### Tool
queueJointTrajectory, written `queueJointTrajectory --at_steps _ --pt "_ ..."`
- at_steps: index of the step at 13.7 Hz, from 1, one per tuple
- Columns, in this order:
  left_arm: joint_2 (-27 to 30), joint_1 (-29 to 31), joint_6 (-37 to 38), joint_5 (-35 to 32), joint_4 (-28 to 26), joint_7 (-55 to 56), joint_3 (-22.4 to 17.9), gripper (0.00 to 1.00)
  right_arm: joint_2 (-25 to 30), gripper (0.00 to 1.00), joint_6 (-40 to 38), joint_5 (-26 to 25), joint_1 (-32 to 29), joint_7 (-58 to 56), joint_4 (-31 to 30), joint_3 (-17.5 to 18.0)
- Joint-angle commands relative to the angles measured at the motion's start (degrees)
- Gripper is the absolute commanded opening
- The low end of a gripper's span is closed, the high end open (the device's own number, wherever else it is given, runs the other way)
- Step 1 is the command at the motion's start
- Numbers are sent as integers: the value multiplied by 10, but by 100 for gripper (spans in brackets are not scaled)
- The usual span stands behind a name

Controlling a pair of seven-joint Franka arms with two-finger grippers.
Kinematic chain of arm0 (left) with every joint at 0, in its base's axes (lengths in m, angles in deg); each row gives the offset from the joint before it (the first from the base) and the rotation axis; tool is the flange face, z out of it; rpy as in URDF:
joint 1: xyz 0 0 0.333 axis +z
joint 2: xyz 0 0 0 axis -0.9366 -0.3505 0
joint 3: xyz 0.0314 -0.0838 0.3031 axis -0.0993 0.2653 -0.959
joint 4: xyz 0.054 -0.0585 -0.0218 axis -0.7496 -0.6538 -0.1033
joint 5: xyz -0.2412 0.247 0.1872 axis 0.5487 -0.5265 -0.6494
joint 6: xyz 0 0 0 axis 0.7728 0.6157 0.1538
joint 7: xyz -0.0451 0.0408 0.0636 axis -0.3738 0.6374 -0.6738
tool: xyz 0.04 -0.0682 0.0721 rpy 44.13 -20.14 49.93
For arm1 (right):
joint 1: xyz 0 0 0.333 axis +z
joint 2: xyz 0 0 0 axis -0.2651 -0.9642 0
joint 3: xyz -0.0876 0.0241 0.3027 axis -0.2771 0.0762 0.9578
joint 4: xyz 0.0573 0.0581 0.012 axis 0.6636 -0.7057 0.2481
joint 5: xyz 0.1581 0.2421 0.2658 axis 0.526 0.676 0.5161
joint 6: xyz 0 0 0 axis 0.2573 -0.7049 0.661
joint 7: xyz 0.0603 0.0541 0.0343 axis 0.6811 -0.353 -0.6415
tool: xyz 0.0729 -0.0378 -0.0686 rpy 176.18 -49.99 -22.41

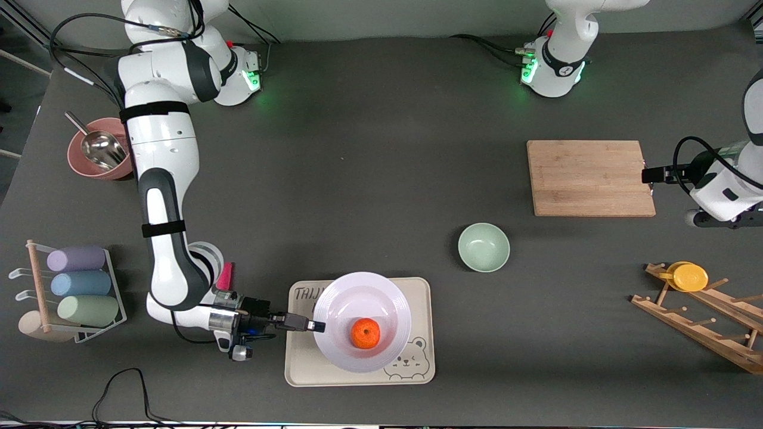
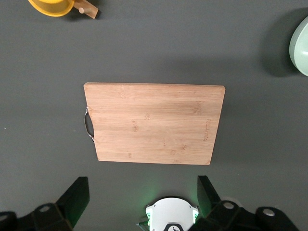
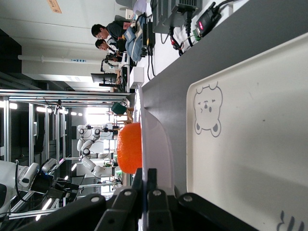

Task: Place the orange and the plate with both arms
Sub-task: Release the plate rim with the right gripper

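The plate goes lower in my right gripper, before the release, since a gray gap shows between the white plate's bottom (image 3: 162, 149) and the cream tray (image 3: 255, 130).
The white plate (image 1: 362, 322) sits over the cream bear tray (image 1: 417, 363) near the front camera, with the orange (image 1: 365, 333) in its centre. My right gripper (image 1: 317, 326) is shut on the plate's rim at the side toward the right arm's end. In the right wrist view the fingers (image 3: 153, 179) pinch the rim of the plate (image 3: 156, 144), with the orange (image 3: 130, 147) just past them. My left gripper (image 1: 647, 175) is open and empty, over the edge of the wooden cutting board (image 1: 590, 177). Its fingers (image 2: 77, 195) show wide apart.
A pale green bowl (image 1: 483, 246) stands between tray and board. A wooden rack (image 1: 703, 319) with a yellow cup (image 1: 688, 276) is at the left arm's end. A pink bowl with a metal scoop (image 1: 98, 149) and a cup holder (image 1: 74, 286) are at the right arm's end.
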Motion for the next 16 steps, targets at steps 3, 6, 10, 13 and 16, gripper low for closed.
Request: queueJointTrajectory --at_steps 3,6,10,13,16 --pt "-6 2 14 -5 14 -11 0 100 -29 0 -12 -8 -1 16 1 -3" --pt "-7 4 14 -6 14 -12 -2 100 -36 0 -11 -48 2 16 -2 -3" --pt "-9 4 14 -6 14 -12 -2 100 -42 0 5 -64 2 13 -2 -3" --pt "-9 4 14 -6 14 -12 -3 100 -45 0 6 -70 2 12 -2 -3" --pt "-9 4 14 -6 14 -12 -3 100 -45 21 6 -70 1 13 -2 -3"
